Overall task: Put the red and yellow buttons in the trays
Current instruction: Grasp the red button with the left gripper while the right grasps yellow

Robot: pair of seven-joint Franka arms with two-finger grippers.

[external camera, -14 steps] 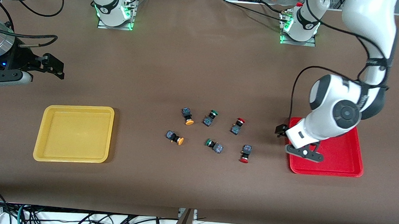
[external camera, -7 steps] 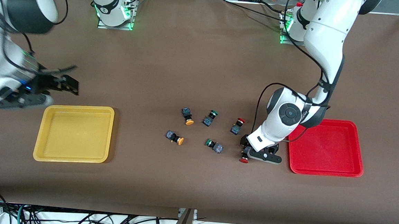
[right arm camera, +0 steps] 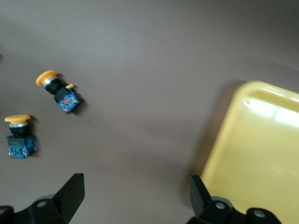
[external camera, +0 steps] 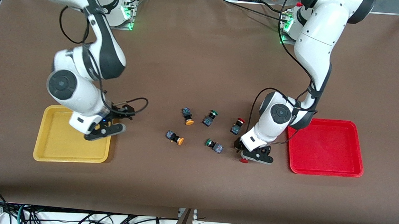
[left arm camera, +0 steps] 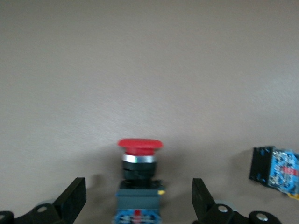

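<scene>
My left gripper should close on the red button now. Its fingers are on either side of the red button's dark body point(left arm camera: 139, 191) in the left wrist view.
Near the red tray point(external camera: 325, 147) a red button point(external camera: 243, 160) lies on its side, and my left gripper point(external camera: 249, 152) is open astride it. In the left wrist view that button point(left arm camera: 139, 172) lies between the spread fingers point(left arm camera: 74, 200), clear of both. The other red button point(external camera: 237, 125) lies farther from the front camera. Two yellow buttons point(external camera: 187, 115) point(external camera: 174, 137) lie mid-table and also show in the right wrist view point(right arm camera: 58, 91) point(right arm camera: 19, 135). My right gripper point(external camera: 110, 122) is open and holds nothing, over the yellow tray's point(external camera: 62, 145) corner toward the buttons. That tray's rim point(right arm camera: 224, 140) shows beside one finger.
Two green-capped switches point(external camera: 210, 118) point(external camera: 214, 145) lie among the buttons. Another switch's dark and blue body point(left arm camera: 275, 168) shows at the edge of the left wrist view. Both trays hold nothing. Brown table cloth lies all around.
My left gripper came from the red tray's edge down around the nearer red button. My right arm swung in from the table's end to the yellow tray's corner.
</scene>
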